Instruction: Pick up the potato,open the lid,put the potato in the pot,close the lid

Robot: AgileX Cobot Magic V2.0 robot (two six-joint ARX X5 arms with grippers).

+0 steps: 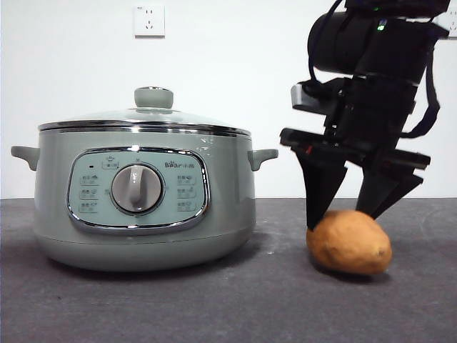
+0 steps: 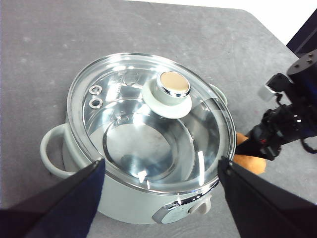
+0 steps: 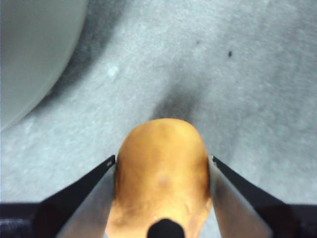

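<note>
I need to open the pot point(image 1: 143, 207) for the potato, so my left gripper should grab the glass lid by its green knob point(image 1: 153, 97) next.
The orange-brown potato point(image 1: 350, 243) lies on the dark table to the right of the pot point(image 1: 143, 207). My right gripper point(image 1: 346, 218) comes down on it from above. In the right wrist view its jaws press against both sides of the potato point(image 3: 161, 168), so the right gripper point(image 3: 161, 158) is shut on it. The potato still rests on the table. The glass lid point(image 1: 143, 118) with its green knob point(image 1: 153, 97) sits closed on the pot. My left gripper point(image 2: 159, 166) hovers open and empty above the lid point(image 2: 148, 124); the potato point(image 2: 247, 161) shows beside the pot.
The dark grey table point(image 1: 228, 307) runs to a white wall with a socket point(image 1: 149, 20). The pot's side handle point(image 1: 262, 156) points toward the right arm. The pot wall point(image 3: 29, 49) is close beside the right gripper.
</note>
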